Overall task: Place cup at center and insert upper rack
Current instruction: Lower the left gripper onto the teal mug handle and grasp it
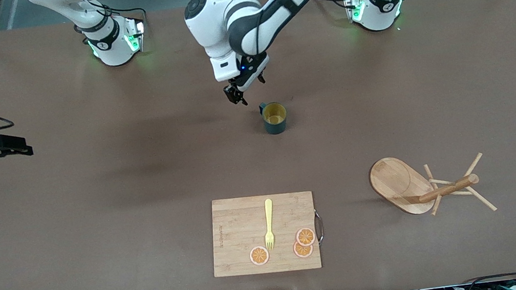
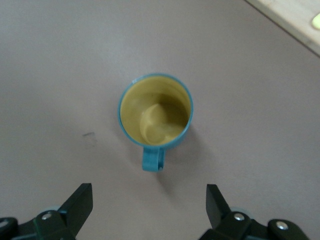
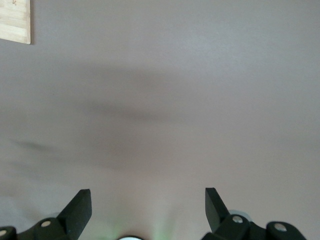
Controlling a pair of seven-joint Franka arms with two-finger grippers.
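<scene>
My left gripper will next grab the cup by its small handle (image 1: 262, 108), which leaves the cup's opening (image 1: 274, 113) free to go onto the upper rack.
The cup (image 1: 274, 118) (image 2: 155, 110), dark teal with a mustard-yellow inside, stands upright mid-table, its small handle toward the robots' bases. My left gripper (image 1: 247, 88) (image 2: 149, 200) hangs open well above the table, higher than the cup's rim and on the side of its handle, touching nothing. The upper rack (image 1: 420, 186), a light wooden mug tree, stands upright on its base toward the left arm's end of the table, nearer to the front camera than the cup. My right gripper (image 1: 17, 145) (image 3: 148, 202) waits open over bare table at the right arm's end, nothing between its fingers.
A bamboo cutting board (image 1: 235, 236) (image 2: 295, 15) (image 3: 14, 20) lies near the front edge, nearer to the camera than the cup. It carries a yellow fork (image 1: 269, 223) and three orange slices (image 1: 304, 237).
</scene>
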